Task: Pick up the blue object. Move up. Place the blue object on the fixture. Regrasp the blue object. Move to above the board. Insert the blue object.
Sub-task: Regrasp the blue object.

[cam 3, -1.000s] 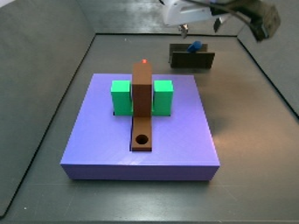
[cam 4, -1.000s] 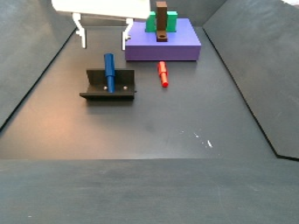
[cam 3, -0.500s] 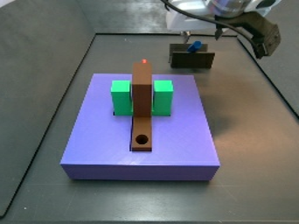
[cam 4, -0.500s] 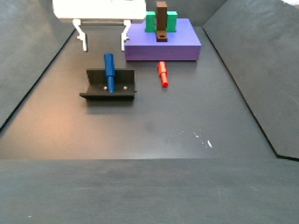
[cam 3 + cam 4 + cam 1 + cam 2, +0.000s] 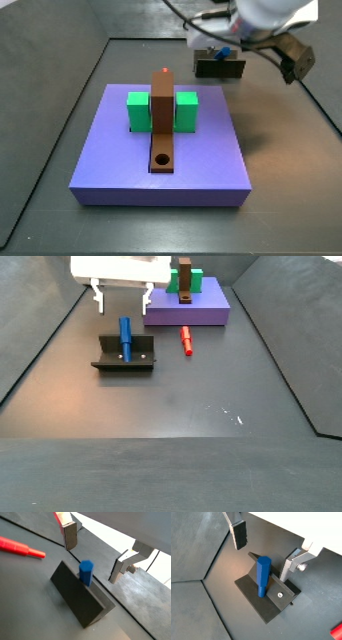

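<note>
Next, my gripper grabs the blue object by its thick end, which leaves its thinner half free to go into the board.
The blue object is a short blue peg leaning in the notch of the dark fixture. It shows in both wrist views, standing on the fixture. My gripper hangs just above the peg's upper end, open and empty, with one finger on each side. In a side view the gripper partly hides the peg and sits over the fixture. The purple board lies nearer that camera.
A red peg lies on the floor between the fixture and the board; it shows in a wrist view. The board bears two green blocks and a brown bar with a round hole. Dark walls bound the floor.
My gripper has come down toward the fixture, jaws still open. The blue peg and the fixture have not moved.
</note>
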You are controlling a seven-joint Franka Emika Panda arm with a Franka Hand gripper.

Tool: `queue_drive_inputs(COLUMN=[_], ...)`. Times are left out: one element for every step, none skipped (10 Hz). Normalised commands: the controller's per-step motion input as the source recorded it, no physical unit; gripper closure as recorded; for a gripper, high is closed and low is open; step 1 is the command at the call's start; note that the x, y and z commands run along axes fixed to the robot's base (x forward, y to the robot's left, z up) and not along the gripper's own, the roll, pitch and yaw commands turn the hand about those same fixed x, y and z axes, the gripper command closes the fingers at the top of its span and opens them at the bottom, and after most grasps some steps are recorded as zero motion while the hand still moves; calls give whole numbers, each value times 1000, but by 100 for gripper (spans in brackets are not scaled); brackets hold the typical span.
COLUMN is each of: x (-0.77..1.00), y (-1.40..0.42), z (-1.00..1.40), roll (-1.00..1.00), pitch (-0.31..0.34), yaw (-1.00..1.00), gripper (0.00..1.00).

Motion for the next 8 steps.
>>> queue_drive_inputs(x=[109,49,0,0,0,0,0,0], y=[0,0,77,106,109,60,3,0], z=[-49,-34,-86,-160,-237,-203,-220,-211], roll=[180,123,74,54,129,174,166,174], pitch=[-186,-149,-157,-229,-163,0,0,0], yaw=[117,114,134,100,77,0,0,0], gripper=[0,0,0,0,0,0,0,0])
